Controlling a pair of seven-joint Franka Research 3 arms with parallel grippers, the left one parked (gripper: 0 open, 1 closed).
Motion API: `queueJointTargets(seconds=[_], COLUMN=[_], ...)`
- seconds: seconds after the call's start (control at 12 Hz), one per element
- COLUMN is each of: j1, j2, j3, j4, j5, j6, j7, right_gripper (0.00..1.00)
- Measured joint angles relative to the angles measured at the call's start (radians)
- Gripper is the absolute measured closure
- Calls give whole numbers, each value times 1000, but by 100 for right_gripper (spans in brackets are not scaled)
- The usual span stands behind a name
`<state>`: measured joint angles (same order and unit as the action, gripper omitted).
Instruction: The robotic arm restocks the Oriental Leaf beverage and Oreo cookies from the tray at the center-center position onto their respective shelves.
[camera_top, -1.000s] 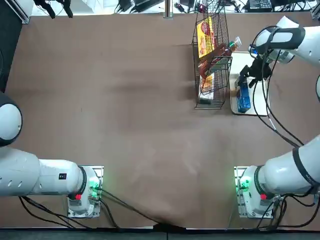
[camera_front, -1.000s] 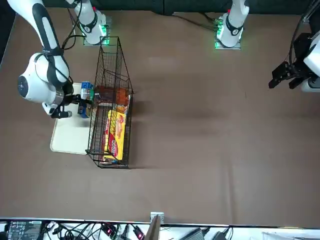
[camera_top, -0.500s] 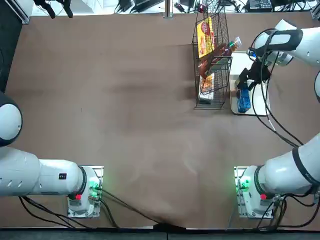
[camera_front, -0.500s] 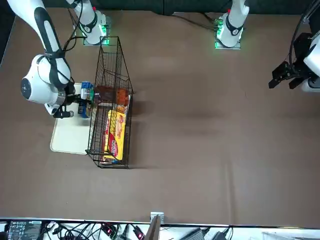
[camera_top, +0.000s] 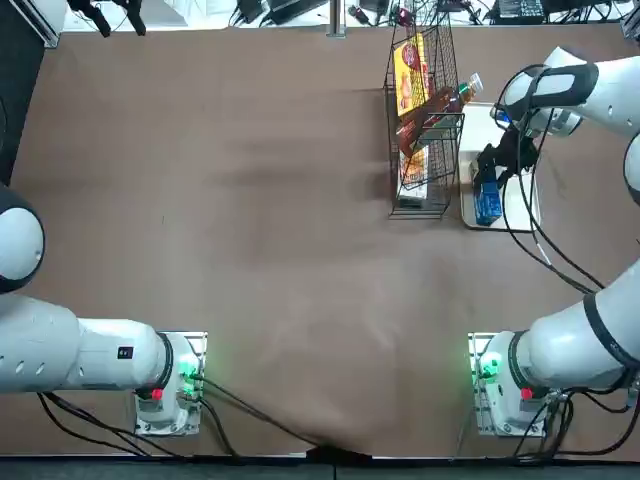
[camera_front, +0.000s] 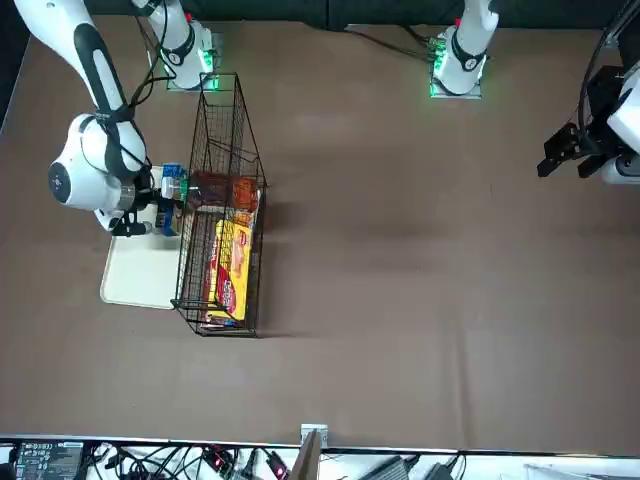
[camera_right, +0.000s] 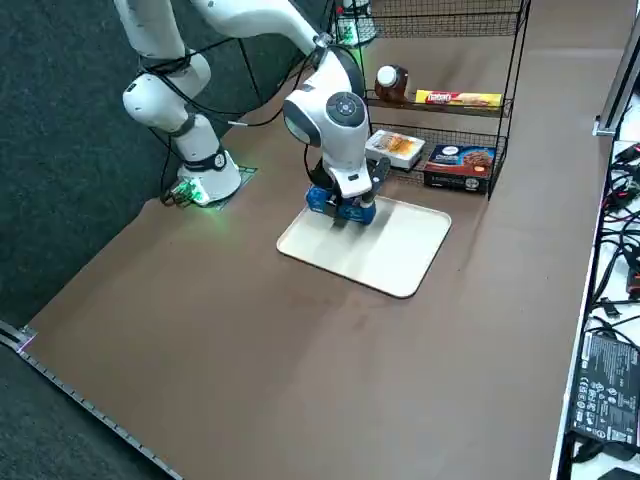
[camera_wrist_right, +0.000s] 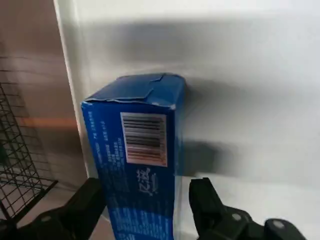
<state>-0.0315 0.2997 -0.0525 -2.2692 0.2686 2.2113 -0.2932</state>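
Note:
I need to restock the Oreo cookies on their shelf, so my right gripper needs to grab the blue packet next by the sides on either side of its barcode.
The Oreo cookies, a blue packet, lie on the cream tray at the edge nearest the shelves. My right gripper is down over the packet's end and open. One finger is close against one side; the other stands a small gap off the opposite side. The Oriental Leaf beverage lies on an upper tier of the shelves, with its white cap toward the tray.
The rack also holds a yellow-and-red packet on the bottle's own tier, and a white-and-orange packet and a dark box on the tier below. Black cables hang from my right arm over the tray's near side.
My right gripper has shifted slightly toward the rack and settled lower around the blue packet's end. The packet and the bottle have not moved.

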Motion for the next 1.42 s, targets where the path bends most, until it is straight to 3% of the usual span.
queueJointTargets(seconds=[0.5, 0.58, 0.75, 0.92, 1.25, 1.42], j1=[0, 0, 0, 0, -2, -10], j2=[16, 19, 19, 14, 2, -16], j3=[0, 0, -1, -2, -5, -12], j4=[-1, 0, 0, 2, 26, 72], j5=[0, 0, -3, -7, -18, -20], j6=[18, 21, 23, 22, 5, -62], j7=[0, 0, 0, 0, -1, -1], right_gripper=[8, 12, 36, 44, 48, 48])
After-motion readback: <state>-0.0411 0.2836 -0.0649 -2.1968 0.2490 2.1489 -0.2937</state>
